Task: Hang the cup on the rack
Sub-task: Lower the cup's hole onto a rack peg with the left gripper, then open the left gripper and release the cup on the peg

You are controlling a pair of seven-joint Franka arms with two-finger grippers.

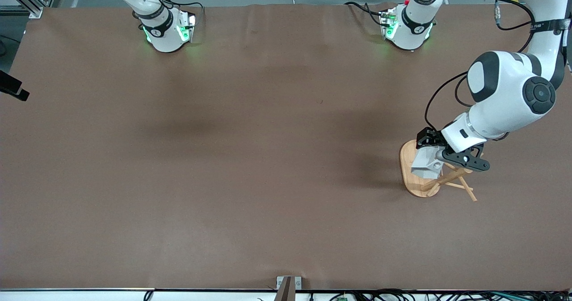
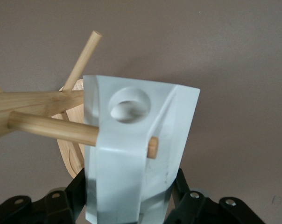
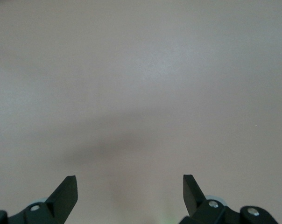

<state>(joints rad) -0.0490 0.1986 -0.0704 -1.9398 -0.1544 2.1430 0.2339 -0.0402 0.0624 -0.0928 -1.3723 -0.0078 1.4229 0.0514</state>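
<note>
I should open my left gripper: the rack peg runs under the cup's handle tab in the left wrist view, so the cup would hang.
The white faceted cup (image 1: 426,165) is held in my left gripper (image 1: 440,154), which is shut on its body, over the bamboo rack (image 1: 414,184) near the left arm's end of the table. In the left wrist view the cup (image 2: 131,158) fills the space between the black fingers (image 2: 71,193). A rack peg (image 2: 52,128) runs in under the handle tab, and its tip shows past the tab's edge. The tab's round hole (image 2: 128,104) has no peg in it. My right gripper (image 3: 130,179) is open and empty above bare table; a black finger of it shows at the left edge of the front view.
The rack's oval base (image 2: 68,156) and another angled peg (image 2: 82,56) lie close beside the cup. More pegs (image 1: 467,189) stick out toward the front camera. The brown table top (image 1: 250,158) stretches toward the right arm's end.
</note>
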